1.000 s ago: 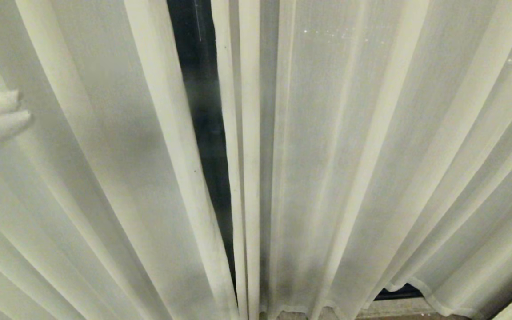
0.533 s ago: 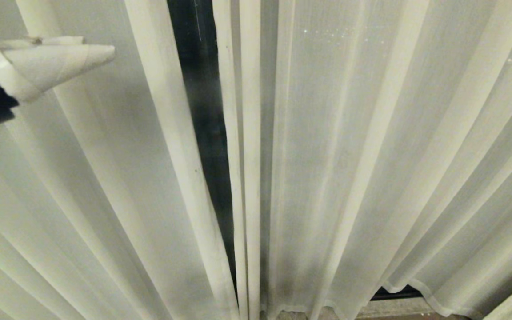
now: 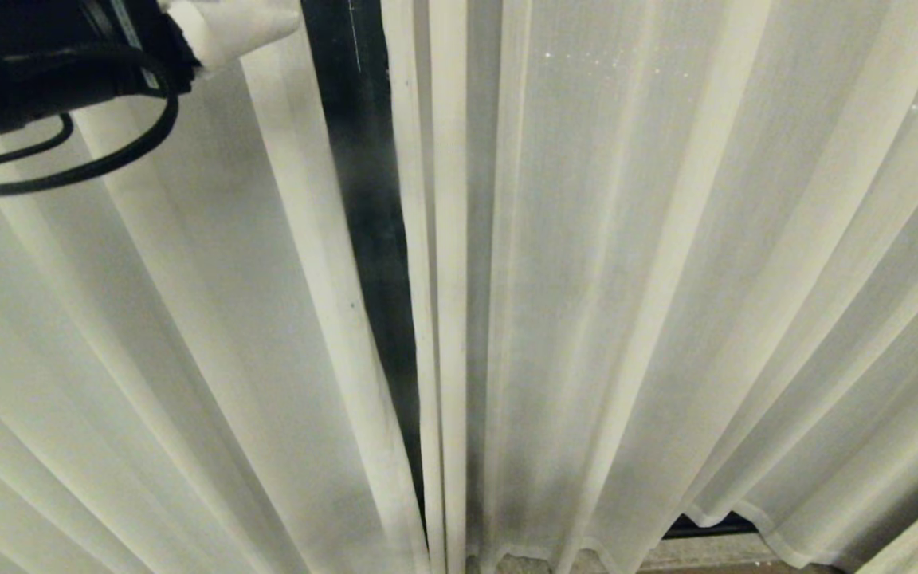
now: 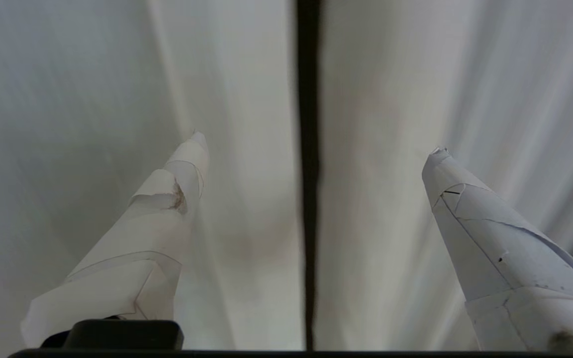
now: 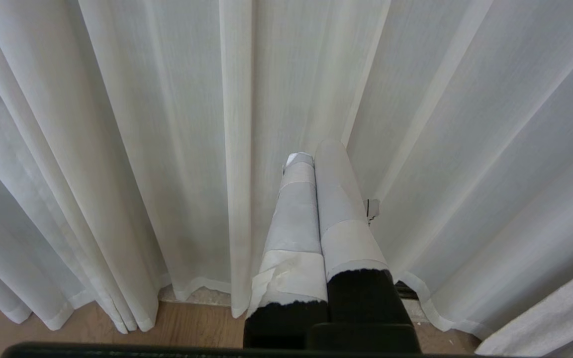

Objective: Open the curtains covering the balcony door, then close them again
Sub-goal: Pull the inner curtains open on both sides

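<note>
My left gripper is to grab the cream curtain behind the black cable by its hemmed edge [image 3: 316,124] next, so it can uncover the balcony door [image 3: 359,159].
Two cream pleated curtains hang before me, a left panel [image 3: 148,319] and a right panel [image 3: 626,279]. They are almost drawn together. A narrow dark strip of the balcony door [image 3: 359,159] shows between their hemmed edges. My left arm reaches in at the top left of the head view, one white-taped finger [image 3: 236,28] lying by the left panel's edge. In the left wrist view the left gripper [image 4: 317,149] stands open wide, a finger to each side of the dark gap [image 4: 308,99], with nothing held. My right gripper [image 5: 311,155] is shut and empty, parked low before the right panel [image 5: 465,124].
The left arm's black cable [image 3: 108,151] loops in front of the left panel. The curtain hems end just above a pale sill [image 3: 714,550] and a wooden floor [image 5: 192,328]. A dark strip of door frame [image 3: 706,524] shows under the right panel's hem.
My left arm has risen from the picture's left edge to its top left, towards the gap between the panels, and its fingers have spread. The curtains and the right arm have not moved.
</note>
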You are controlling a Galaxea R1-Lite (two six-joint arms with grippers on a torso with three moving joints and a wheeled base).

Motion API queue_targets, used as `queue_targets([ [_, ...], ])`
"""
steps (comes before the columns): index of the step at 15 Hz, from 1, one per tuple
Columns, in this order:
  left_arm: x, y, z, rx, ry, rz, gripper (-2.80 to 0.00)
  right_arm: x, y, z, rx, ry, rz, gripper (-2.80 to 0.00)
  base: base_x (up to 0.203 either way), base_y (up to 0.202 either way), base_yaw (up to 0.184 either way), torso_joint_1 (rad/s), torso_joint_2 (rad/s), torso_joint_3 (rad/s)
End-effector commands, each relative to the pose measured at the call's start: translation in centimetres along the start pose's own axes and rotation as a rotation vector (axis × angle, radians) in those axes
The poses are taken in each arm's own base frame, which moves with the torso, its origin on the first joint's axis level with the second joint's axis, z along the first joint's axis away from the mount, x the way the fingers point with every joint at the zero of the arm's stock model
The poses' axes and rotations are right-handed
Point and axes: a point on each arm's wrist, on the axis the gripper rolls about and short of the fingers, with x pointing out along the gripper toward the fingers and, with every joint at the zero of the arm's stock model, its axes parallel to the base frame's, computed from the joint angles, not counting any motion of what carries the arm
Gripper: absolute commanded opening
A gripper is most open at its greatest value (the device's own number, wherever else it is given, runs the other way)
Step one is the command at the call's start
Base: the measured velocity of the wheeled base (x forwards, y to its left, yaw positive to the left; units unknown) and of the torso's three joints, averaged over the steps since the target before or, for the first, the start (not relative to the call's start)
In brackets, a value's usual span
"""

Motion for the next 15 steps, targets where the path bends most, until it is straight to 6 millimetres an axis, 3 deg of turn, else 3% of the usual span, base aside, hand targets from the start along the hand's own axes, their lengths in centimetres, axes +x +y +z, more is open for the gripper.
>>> queue_targets([
  [1, 3.2, 0.9, -1.1, -0.005, 0.03, 0.04, 0.0, 0.0, 0.0, 0.0, -0.001, -0.001, 0.002, -2.8, 0.0, 0.0, 0.0, 0.0, 0.0, 0.0],
  [8, 7.5, 2.7, -0.9, 0.083, -0.001, 0.241, 0.0, 0.0, 0.0, 0.0, -0.001, 0.0, 0.001, -2.8, 0.0, 0.0, 0.0, 0.0, 0.0, 0.0],
  [15, 7.3, 4.6, -0.7, 0.13, 0.003, 0.374, 0.0, 0.0, 0.0, 0.0, -0.001, -0.001, 0.002, -2.8, 0.0, 0.0, 0.0, 0.0, 0.0, 0.0],
])
